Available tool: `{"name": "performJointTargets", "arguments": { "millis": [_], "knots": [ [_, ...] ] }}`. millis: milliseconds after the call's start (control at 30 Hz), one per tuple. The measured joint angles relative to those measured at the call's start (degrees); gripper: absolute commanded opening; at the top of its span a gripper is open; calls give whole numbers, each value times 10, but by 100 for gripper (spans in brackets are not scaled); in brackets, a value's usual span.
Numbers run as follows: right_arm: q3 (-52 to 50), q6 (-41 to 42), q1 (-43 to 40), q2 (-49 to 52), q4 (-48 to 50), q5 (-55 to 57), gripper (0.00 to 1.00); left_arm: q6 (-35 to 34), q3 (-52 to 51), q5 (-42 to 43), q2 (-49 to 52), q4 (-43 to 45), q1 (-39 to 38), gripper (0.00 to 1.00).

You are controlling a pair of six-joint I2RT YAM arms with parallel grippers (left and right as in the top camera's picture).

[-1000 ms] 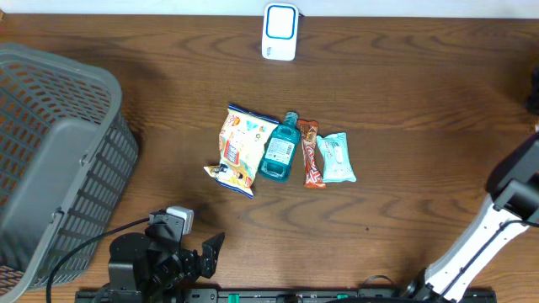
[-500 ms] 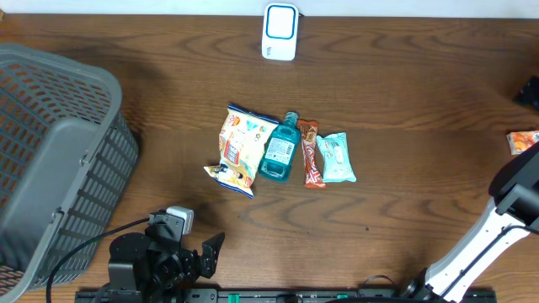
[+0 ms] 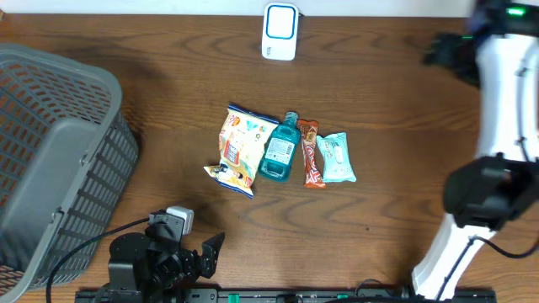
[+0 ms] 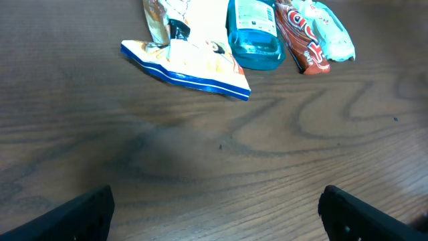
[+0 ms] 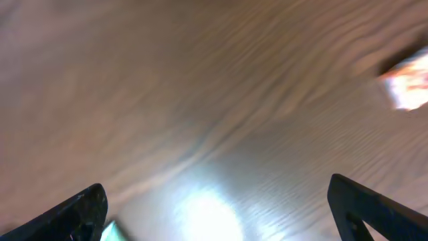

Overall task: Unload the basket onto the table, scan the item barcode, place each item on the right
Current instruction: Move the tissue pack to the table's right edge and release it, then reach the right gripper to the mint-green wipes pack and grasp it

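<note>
I should next grab the mint wipes pack (image 3: 347,157) by the middle of its upper face with my right gripper, its underside uncovered, to scan the barcode.
Four items lie in a row mid-table: a yellow chip bag (image 3: 240,150) (image 4: 194,63), a teal bottle (image 3: 280,147) (image 4: 254,30), an orange snack bar (image 3: 311,153) (image 4: 301,37) and a mint wipes pack (image 3: 337,157) (image 4: 331,37). The white and blue scanner (image 3: 280,31) stands at the far edge. My left gripper (image 3: 210,252) (image 4: 217,214) rests open near the front edge, short of the chip bag, with nothing between its fingers. My right gripper (image 3: 445,52) (image 5: 221,207) hangs open over bare wood at the far right. Its view is blurred.
A grey slatted basket (image 3: 59,160) fills the left side. The right arm's white link (image 3: 505,93) runs along the right edge. A blurred orange and white thing (image 5: 408,87) lies at the right of the right wrist view.
The right arm has swung from the right edge up to the far right corner. An orange packet seen at the right edge half a second ago no longer shows overhead. The left arm is still.
</note>
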Motion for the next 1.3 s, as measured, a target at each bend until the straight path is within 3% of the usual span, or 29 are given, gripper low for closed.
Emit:
{"name": "performJointTargets", "arguments": {
  "millis": [400, 667, 1100, 1300],
  "knots": [
    [-23, 16, 220, 0, -128, 18, 99, 0, 0, 0, 0, 0, 0, 98],
    [-143, 65, 324, 1, -103, 73, 99, 0, 0, 0, 0, 0, 0, 98],
    [-395, 107, 388, 1, 108, 160, 99, 0, 0, 0, 0, 0, 0, 98],
    [-462, 69, 388, -13, 211, 225, 89, 0, 0, 0, 0, 0, 0, 98]
  ]
}}
